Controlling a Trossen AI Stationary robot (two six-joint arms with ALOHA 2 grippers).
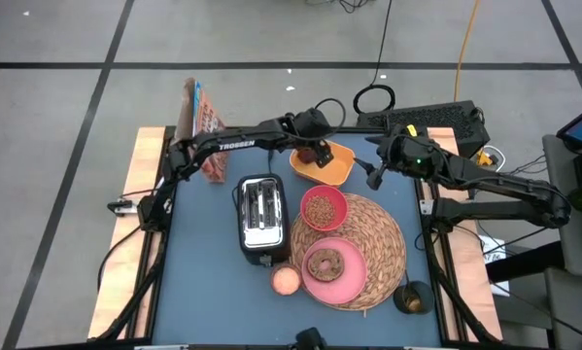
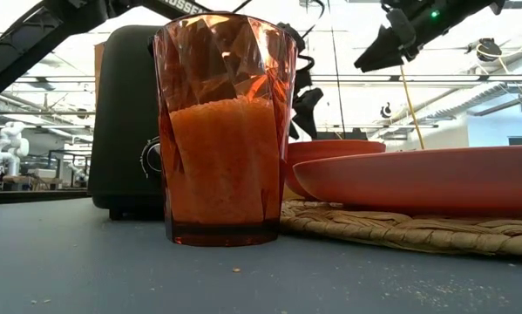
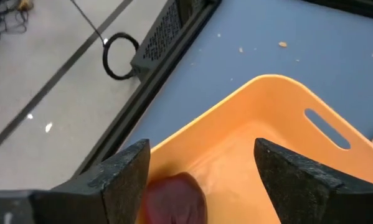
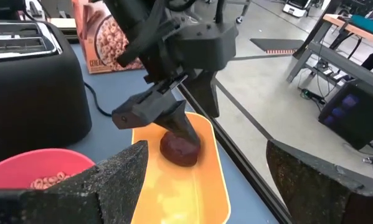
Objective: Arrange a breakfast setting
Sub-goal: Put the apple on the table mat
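Observation:
My left gripper is about to grab the dark-red fruit by its rounded sides. Then I will add the fruit to the breakfast on the woven placemat (image 1: 380, 238).
A dark-red fruit (image 3: 177, 196) (image 4: 180, 149) lies on the floor of an orange tray (image 1: 337, 167) (image 3: 267, 124) at the table's far side. My left gripper (image 3: 202, 146) (image 1: 317, 154) slants down into the tray, open, with the fruit close beside one finger. My right gripper (image 1: 375, 173) (image 4: 206, 149) hovers open just right of the tray, touching nothing. The straw placemat (image 1: 380, 243) carries a pink bowl (image 1: 324, 207) of cereal and a pink plate (image 1: 315, 283) bearing the ring-shaped bread (image 1: 325, 262). My left gripper stands open around the fruit, which rests on the tray's floor. The fruit's side (image 3: 158, 190) lies right against one finger (image 3: 121, 177); whether they touch, I cannot tell. The other finger (image 3: 298, 177) is well clear of it.
A black toaster (image 1: 261, 216) stands left of the placemat, with a glass of orange drink (image 1: 286, 280) (image 2: 221, 131) at its near end. A cereal box (image 1: 203, 126) stands at the far left. A small dark object (image 1: 412, 297) sits by the placemat's near right edge.

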